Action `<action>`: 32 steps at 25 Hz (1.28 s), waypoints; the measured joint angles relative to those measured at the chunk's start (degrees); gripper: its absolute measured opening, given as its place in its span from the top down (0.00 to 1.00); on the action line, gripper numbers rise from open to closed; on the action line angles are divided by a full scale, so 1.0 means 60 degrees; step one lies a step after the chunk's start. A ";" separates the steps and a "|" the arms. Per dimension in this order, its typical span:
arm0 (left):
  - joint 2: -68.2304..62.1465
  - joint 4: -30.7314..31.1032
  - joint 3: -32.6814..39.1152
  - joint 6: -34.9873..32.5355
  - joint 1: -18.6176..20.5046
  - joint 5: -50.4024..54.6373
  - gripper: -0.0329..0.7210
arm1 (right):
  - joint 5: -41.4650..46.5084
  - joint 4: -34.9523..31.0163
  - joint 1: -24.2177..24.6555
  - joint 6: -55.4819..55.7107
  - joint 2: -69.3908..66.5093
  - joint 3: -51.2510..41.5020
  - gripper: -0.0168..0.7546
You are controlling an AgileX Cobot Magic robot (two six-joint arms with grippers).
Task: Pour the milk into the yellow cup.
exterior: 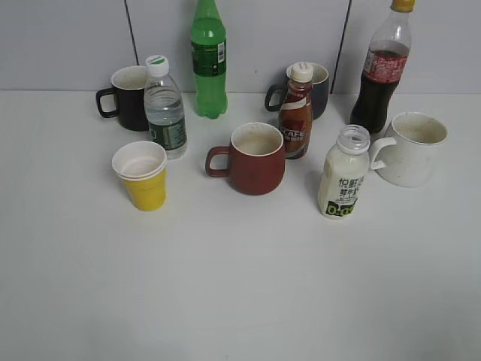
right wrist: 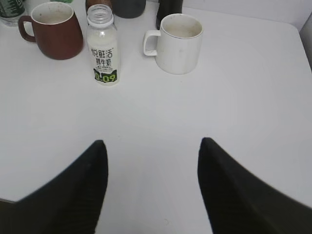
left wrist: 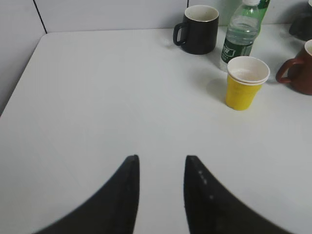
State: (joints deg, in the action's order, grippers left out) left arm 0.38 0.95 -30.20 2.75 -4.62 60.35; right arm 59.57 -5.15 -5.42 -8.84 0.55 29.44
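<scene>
My right gripper grabs the milk bottle around its labelled body (exterior: 343, 186) next and keeps it upright, since creamy milk fills it below its uncapped opening (exterior: 354, 135).
The milk (exterior: 343, 177) is an uncapped clear bottle of creamy white liquid, upright at the right of the table; it also shows in the right wrist view (right wrist: 102, 48). The yellow cup (exterior: 142, 177) stands upright and empty at the left, also in the left wrist view (left wrist: 244, 82). My left gripper (left wrist: 161, 158) is open and empty, over bare table well short of the yellow cup. My right gripper (right wrist: 151, 142) is wide open and empty, well short of the milk. Neither gripper shows in the exterior view.
A dark red mug (exterior: 254, 158) stands mid-table. A white mug (exterior: 412, 148) is right of the milk. Behind stand a brown coffee bottle (exterior: 296, 113), a water bottle (exterior: 164, 107), a black mug (exterior: 125, 97), a green bottle (exterior: 208, 59), a dark mug (exterior: 317, 89) and a cola bottle (exterior: 381, 71).
</scene>
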 joint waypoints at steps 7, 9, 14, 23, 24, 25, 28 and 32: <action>0.0000 0.0000 0.0000 0.0000 0.0000 0.0000 0.64 | 0.0000 0.0000 0.0000 0.0000 0.0000 0.0000 0.41; 0.0000 0.0000 0.0000 0.0000 0.0000 0.0000 0.64 | 0.0000 0.0000 0.0000 0.0000 0.0000 0.0000 0.41; 0.0000 0.0000 0.0000 0.0000 0.0000 0.0000 0.64 | 0.0000 0.0000 0.0000 0.0000 0.0000 0.0000 0.41; 0.0000 0.0000 0.0000 0.0000 0.0000 0.0000 0.64 | 0.0000 0.0000 0.0000 0.0000 0.0000 0.0000 0.41; 0.0000 0.0000 0.0000 0.0000 0.0000 0.0000 0.64 | 0.0000 0.0000 0.0000 0.0000 0.0000 0.0000 0.41; 0.0000 0.0000 0.0000 0.0000 0.0000 0.0000 0.64 | 0.0000 0.0000 0.0000 0.0000 0.0000 0.0000 0.41; 0.0000 0.0000 0.0000 0.0000 0.0000 0.0000 0.64 | 0.0000 0.0000 0.0000 0.0000 0.0000 0.0000 0.41; 0.0000 0.0000 0.0000 0.0000 0.0000 0.0000 0.64 | 0.0000 0.0000 0.0000 0.0000 0.0000 0.0000 0.41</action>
State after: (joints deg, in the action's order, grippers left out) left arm 0.38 0.95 -30.20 2.75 -4.62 60.35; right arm 59.57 -5.15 -5.42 -8.84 0.55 29.44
